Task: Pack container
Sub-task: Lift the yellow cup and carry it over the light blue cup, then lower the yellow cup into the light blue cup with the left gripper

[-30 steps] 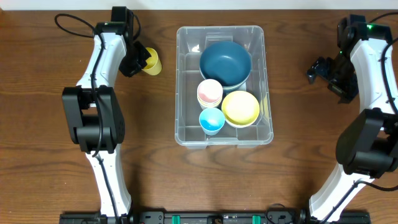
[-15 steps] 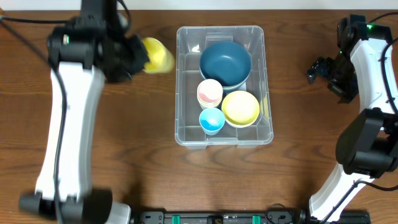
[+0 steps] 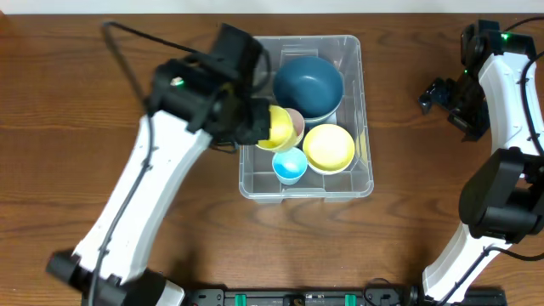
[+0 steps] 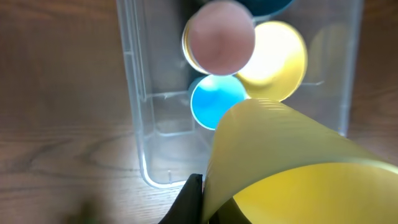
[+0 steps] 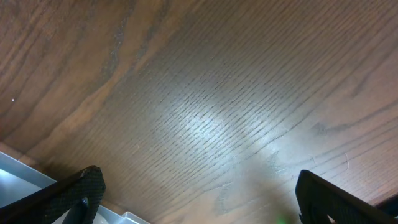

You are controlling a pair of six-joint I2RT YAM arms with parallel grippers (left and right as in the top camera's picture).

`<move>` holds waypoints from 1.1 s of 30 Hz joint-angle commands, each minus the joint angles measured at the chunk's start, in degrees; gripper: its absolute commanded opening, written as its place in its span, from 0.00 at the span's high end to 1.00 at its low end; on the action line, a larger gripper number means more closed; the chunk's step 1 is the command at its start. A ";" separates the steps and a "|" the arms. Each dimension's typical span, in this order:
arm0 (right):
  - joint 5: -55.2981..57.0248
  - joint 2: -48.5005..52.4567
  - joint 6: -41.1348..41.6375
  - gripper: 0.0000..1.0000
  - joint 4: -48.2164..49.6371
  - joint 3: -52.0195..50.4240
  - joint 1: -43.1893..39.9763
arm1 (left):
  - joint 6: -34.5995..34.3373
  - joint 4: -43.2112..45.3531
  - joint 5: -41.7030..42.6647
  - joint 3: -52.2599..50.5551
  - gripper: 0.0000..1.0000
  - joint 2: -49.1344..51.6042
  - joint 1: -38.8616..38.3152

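I need to keep holding the yellow cup with my left gripper and lower it about 12 cm until it nests in the light blue cup before I let go, because the yellow cup's lower end still hangs high above the light blue cup's opening.
The clear plastic container [image 3: 253,174] stands in the middle of the table. It holds a dark blue bowl [image 3: 308,85], a pink cup [image 3: 294,118], a light blue cup [image 3: 290,164] and a yellow bowl [image 3: 329,147]. My left gripper [image 3: 259,125] is shut on a yellow cup [image 3: 280,127] and holds it above the container's left side, high over the light blue cup. In the left wrist view the yellow cup [image 4: 292,168] fills the lower right, with the container [image 4: 140,124] below it. My right gripper [image 3: 435,93] is open and empty over bare wood at the far right.
The right wrist view shows wood and a corner of the container [image 5: 25,180] at the lower left.
My left arm has lifted the yellow cup from the table left of the container and carried it right, to above the container's left side. The right arm has not moved.
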 commanded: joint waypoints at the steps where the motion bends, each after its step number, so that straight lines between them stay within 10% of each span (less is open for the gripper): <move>1: 0.22 -0.92 1.01 0.01 -0.04 -0.04 0.22 | -0.55 -0.42 -1.70 -0.42 0.94 2.29 -1.62; 33: 0.22 -0.92 1.01 0.01 -0.04 -0.04 0.22 | -3.63 -0.31 -2.82 -2.58 0.94 12.92 -5.44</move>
